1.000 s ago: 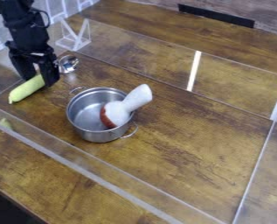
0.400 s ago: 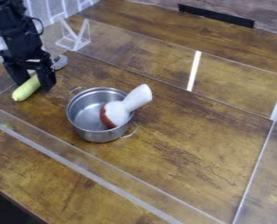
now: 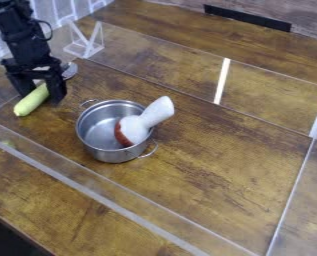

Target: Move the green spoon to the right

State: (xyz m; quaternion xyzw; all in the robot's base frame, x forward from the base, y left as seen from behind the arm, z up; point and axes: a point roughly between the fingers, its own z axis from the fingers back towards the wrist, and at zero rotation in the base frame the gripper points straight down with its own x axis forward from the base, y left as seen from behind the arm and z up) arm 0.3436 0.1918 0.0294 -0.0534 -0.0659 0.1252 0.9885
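My gripper's open fingers reach down on both sides of the handle at the tabletop, so it is time to close on the green spoon's handle (image 3: 34, 98).
The green spoon (image 3: 29, 101) lies at the far left of the wooden table, its pale yellow-green handle pointing to the lower left. Its shiny bowl (image 3: 69, 68) peeks out to the right of the gripper. My black gripper (image 3: 35, 85) points straight down over the upper part of the handle. It is open, with one finger on either side of the spoon. The stretch of spoon under the gripper is hidden, and I cannot tell whether the fingers touch it.
A small metal pot (image 3: 110, 131) stands right of the spoon, with a thick white utensil (image 3: 147, 116) with a red-brown end leaning in it. A clear plastic brace (image 3: 83, 40) sits behind the gripper. Clear plastic walls (image 3: 222, 80) fence the tabletop.
The gripper has rolled a little about its vertical axis and settled slightly lower and to the left over the spoon. Its jaws stay open. The pot and white utensil have not moved.
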